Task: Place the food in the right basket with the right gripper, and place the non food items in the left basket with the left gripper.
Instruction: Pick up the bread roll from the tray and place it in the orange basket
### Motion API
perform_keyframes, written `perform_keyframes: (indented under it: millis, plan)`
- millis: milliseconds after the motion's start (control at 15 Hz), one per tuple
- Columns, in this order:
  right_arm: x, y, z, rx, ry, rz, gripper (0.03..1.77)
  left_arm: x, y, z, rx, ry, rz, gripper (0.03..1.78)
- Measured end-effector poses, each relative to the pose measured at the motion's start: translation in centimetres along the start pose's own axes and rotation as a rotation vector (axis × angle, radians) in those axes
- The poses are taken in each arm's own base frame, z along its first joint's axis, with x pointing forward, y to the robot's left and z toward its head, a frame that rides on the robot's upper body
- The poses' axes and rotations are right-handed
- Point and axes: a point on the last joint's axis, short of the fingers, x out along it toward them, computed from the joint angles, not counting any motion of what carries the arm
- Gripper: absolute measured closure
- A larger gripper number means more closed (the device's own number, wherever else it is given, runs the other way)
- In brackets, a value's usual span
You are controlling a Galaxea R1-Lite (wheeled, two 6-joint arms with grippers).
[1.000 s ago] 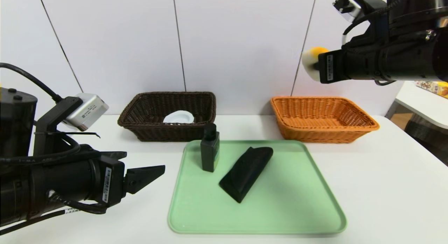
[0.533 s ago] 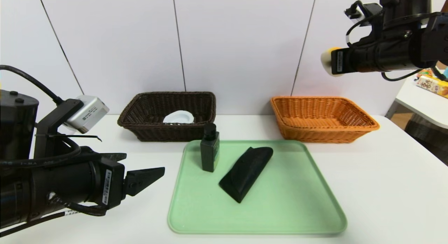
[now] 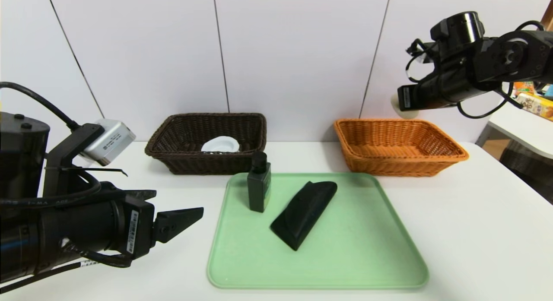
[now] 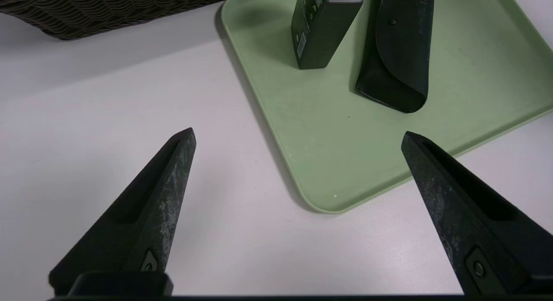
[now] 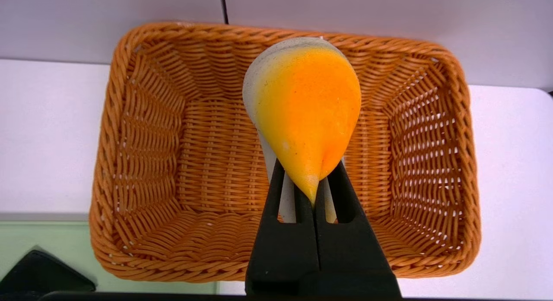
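The bun's lower end (image 3: 403,114) hangs well above the orange basket's rim (image 3: 376,120), so my right gripper lowers the bun inside next, before releasing it.
My right gripper (image 5: 309,173) is shut on the food, an off-white bun with a yellow-orange top (image 5: 306,106), squeezed flat at the jaws. It hangs above the back of the orange right basket (image 5: 142,141), also seen in the head view (image 3: 402,163). My left gripper (image 4: 298,134) stands open and empty over the table, near the green tray's (image 4: 345,154) front left corner. On the tray stand a dark green bottle (image 3: 259,188) and a black glasses case (image 3: 304,213). A white dish (image 3: 220,144) lies in the dark brown left basket (image 3: 207,165).
Both baskets sit against the white wall behind the tray (image 3: 345,258). A side table with printed boxes (image 3: 533,104) stands at the far right, just past my right arm.
My right arm has carried the bun farther back and lower, to a place over the orange basket. The left arm, bottle, glasses case and dish have not moved.
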Motion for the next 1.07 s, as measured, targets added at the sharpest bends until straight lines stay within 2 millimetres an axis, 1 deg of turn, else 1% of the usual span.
perform_keyframes:
  millis: [133,267,1067]
  plan:
    - [1.3,-0.1,-0.5,0.0,0.025,-0.005,1.75,0.0,0.0,-0.2,0.0,0.004,0.001,0.12]
    - [2.1,-0.1,-0.8,-0.001,0.039,-0.008,1.75,-0.1,0.0,-0.2,0.004,0.006,-0.001,0.12]
    - [5.2,-0.3,-2.3,-0.003,0.111,-0.028,1.75,0.1,0.0,-0.3,0.007,0.011,0.0,0.12]
